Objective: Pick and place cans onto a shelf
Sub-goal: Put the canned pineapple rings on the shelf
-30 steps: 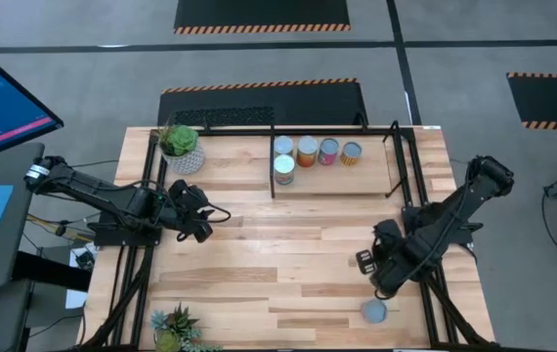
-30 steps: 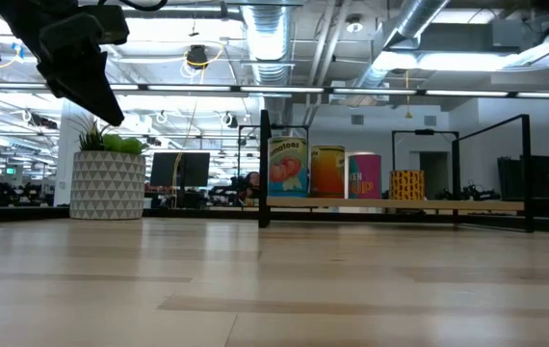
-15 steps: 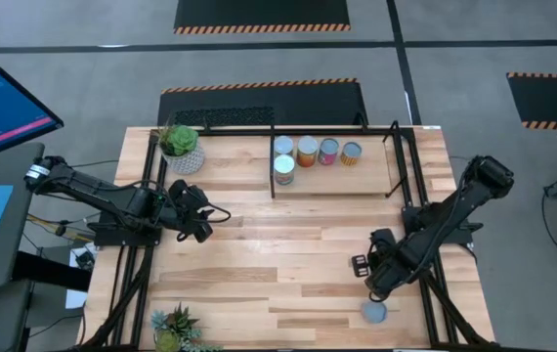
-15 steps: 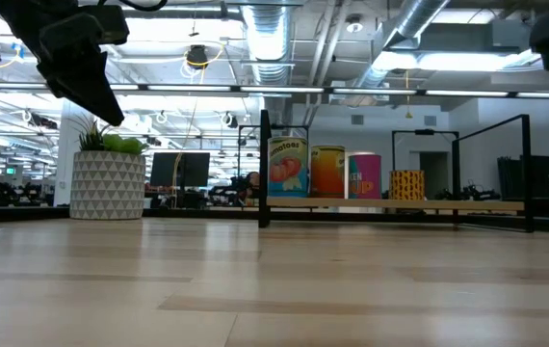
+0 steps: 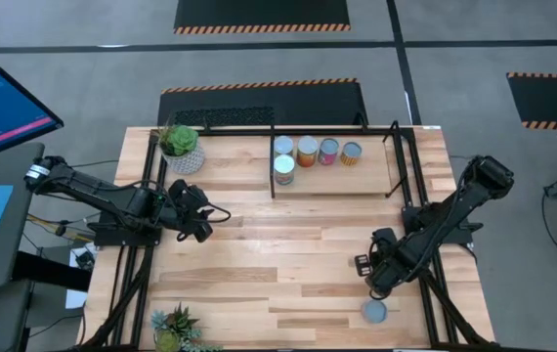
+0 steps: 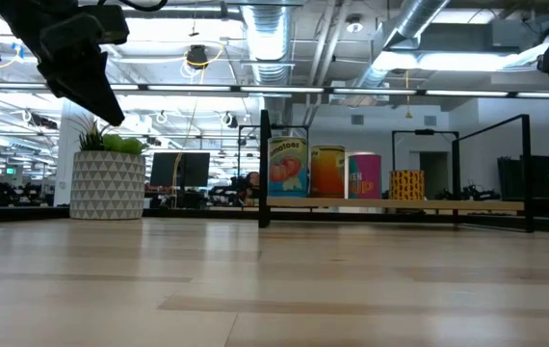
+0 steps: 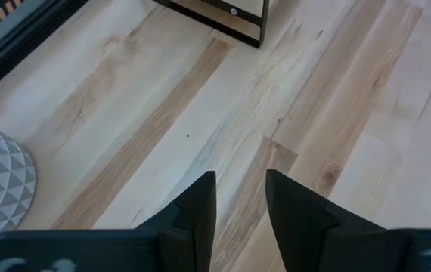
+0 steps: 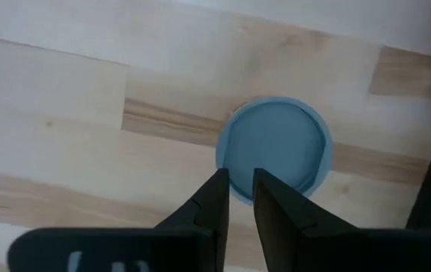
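I should grip the bluish-topped can by its top rim with my right gripper next, to put it on the shelf beside the other cans.
One can with a bluish-silver round top stands upright on the table near the front right edge; it also shows in the right wrist view. My right gripper hovers just on the far side of it and above it, its fingers nearly together and empty. Several cans stand upright on the shelf at the far middle; the low view shows them in a row. My left gripper waits over the table's left part, slightly open and empty.
A potted plant in a white patterned pot stands at the far left beside the shelf. Another small plant is at the front left corner. Black metal rods bound the shelf and run along both table sides. Bare wood lies in the middle.
My right gripper has gone toward the table's near edge and a little left, closer to the lone can on the table. Its arm now shows at the top right of the low view.
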`<state>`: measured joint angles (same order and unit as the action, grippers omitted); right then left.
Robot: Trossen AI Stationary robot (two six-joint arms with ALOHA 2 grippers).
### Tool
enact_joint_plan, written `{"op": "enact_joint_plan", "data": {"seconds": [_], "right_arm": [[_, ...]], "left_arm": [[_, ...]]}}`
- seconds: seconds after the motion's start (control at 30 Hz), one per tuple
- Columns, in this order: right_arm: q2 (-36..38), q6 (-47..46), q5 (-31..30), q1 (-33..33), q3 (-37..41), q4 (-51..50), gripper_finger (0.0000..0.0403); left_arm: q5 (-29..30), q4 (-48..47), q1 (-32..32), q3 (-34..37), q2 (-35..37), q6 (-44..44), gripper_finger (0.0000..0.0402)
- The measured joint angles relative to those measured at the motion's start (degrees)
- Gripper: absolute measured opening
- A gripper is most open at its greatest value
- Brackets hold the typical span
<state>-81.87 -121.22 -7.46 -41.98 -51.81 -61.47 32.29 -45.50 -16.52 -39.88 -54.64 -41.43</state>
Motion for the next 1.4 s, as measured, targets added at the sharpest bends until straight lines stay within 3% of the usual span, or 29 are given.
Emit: {"op": "enact_joint_plan", "data": {"seconds": [0.17, 0.37, 0.8, 0.97, 1.07, 1.17, 1.4], "right_arm": [[0.0, 0.1, 0.0, 0.0, 1.4, 2.1, 0.0086], [0.0, -0.6, -0.1, 0.1, 7.2, 11.2, 0.0086], [0.3, -0.3, -0.2, 0.5, 11.6, 14.3, 0.0086], [0.2, -0.3, -0.3, 0.7, 11.8, 14.6, 0.0052], [0.1, 1.0, -1.2, 0.8, 10.7, 14.3, 0.0014], [-0.2, 2.9, -4.1, 1.8, 8.2, 14.2, 0.0011], [0.1, 20.7, -9.1, 7.2, -2.8, 9.9, 0.0004]], "left_arm": [[0.1, 0.0, 0.0, 0.0, 0.0, 0.0, 0.0105], [0.1, 0.0, 0.0, 0.0, 0.0, 0.0, 0.0105], [0.0, 0.0, 0.0, 0.0, 0.0, 0.0, 0.0105], [0.0, 0.0, 0.0, 0.0, 0.0, 0.0, 0.0105], [0.0, 0.0, 0.0, 0.0, 0.0, 0.0, 0.0105], [0.0, 0.0, 0.0, 0.0, 0.0, -0.1, 0.0105], [0.0, 0.0, 0.0, 0.0, 0.0, 0.8, 0.0105]]}}
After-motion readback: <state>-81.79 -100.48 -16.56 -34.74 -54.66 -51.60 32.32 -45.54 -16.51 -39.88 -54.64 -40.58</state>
